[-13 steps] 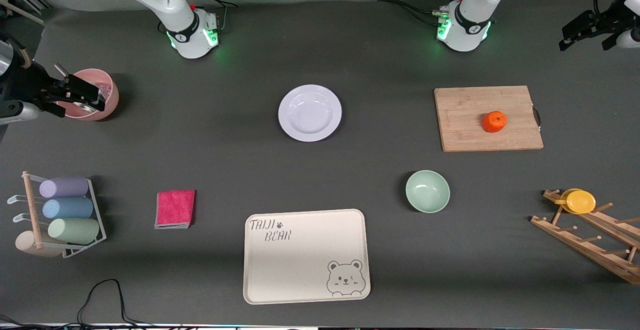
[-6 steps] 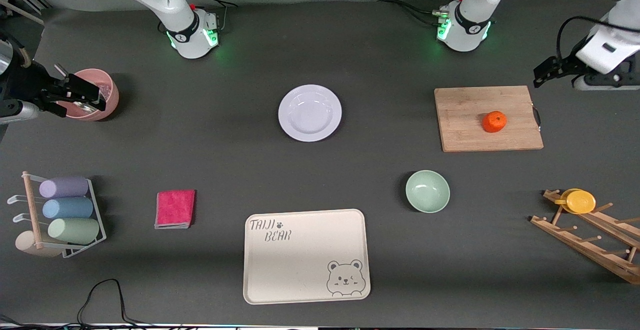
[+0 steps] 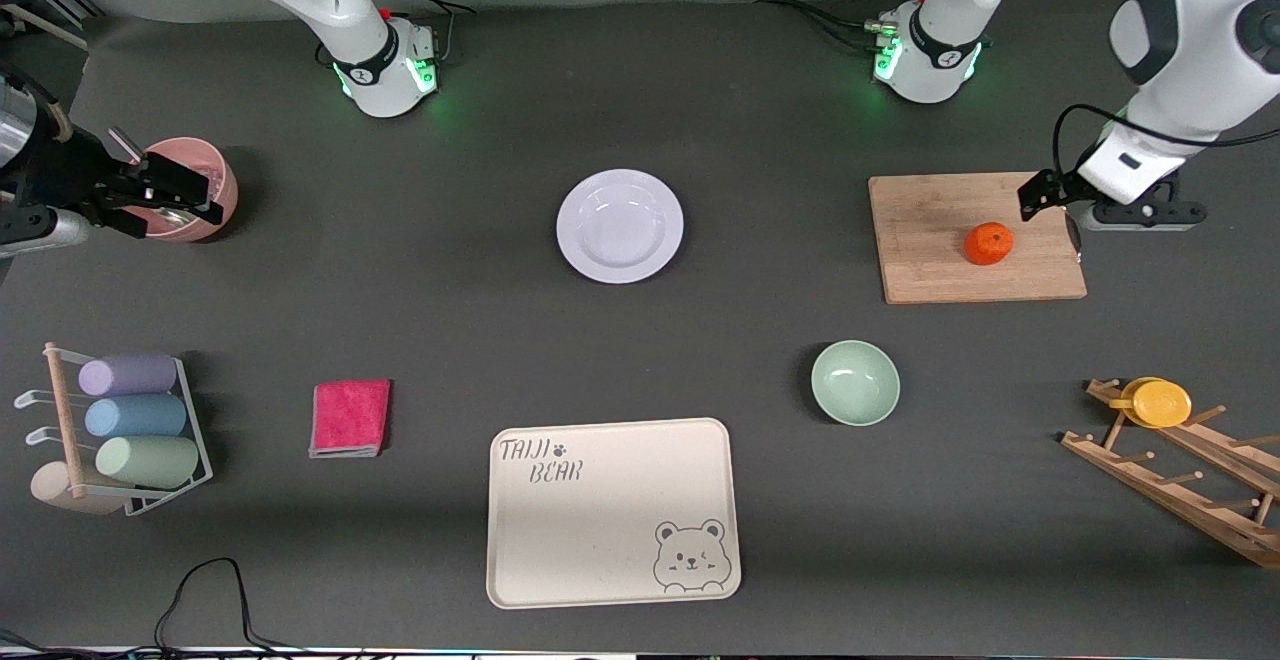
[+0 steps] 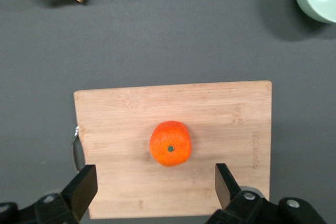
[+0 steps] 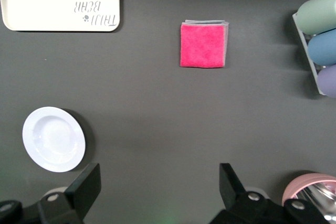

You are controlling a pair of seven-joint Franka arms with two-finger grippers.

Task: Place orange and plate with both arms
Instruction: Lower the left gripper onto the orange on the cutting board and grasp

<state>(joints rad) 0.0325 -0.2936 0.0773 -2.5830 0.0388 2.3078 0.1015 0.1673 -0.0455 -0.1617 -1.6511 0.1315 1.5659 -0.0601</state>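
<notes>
The orange needs to go on the white plate (image 3: 620,226), so the robot's left gripper should next pick up the orange by its round body (image 3: 988,244).
The orange (image 3: 989,243) (image 4: 170,144) lies on a wooden cutting board (image 3: 930,260) (image 4: 231,119) toward the left arm's end of the table. My left gripper (image 3: 1058,202) (image 4: 156,184) hangs open over the board's edge beside the orange, nothing between its fingers. The white plate (image 3: 620,226) (image 5: 53,139) sits on the dark table mid-way between the two bases. Over the right arm's end of the table my right gripper (image 3: 160,202) (image 5: 160,184) is open and empty, above a pink bowl (image 3: 210,180), well away from the plate.
A mint-green bowl (image 3: 855,383) and a cream bear tray (image 3: 600,530) lie nearer the front camera. A pink cloth (image 3: 350,417) and a rack of pastel cups (image 3: 130,420) are toward the right arm's end. A wooden peg rack (image 3: 1180,480) holds a yellow cup (image 3: 1160,403).
The left arm has swung in from the table's end, bringing its gripper over the cutting board's edge near the orange. The right gripper has barely shifted. Orange and plate have not moved.
</notes>
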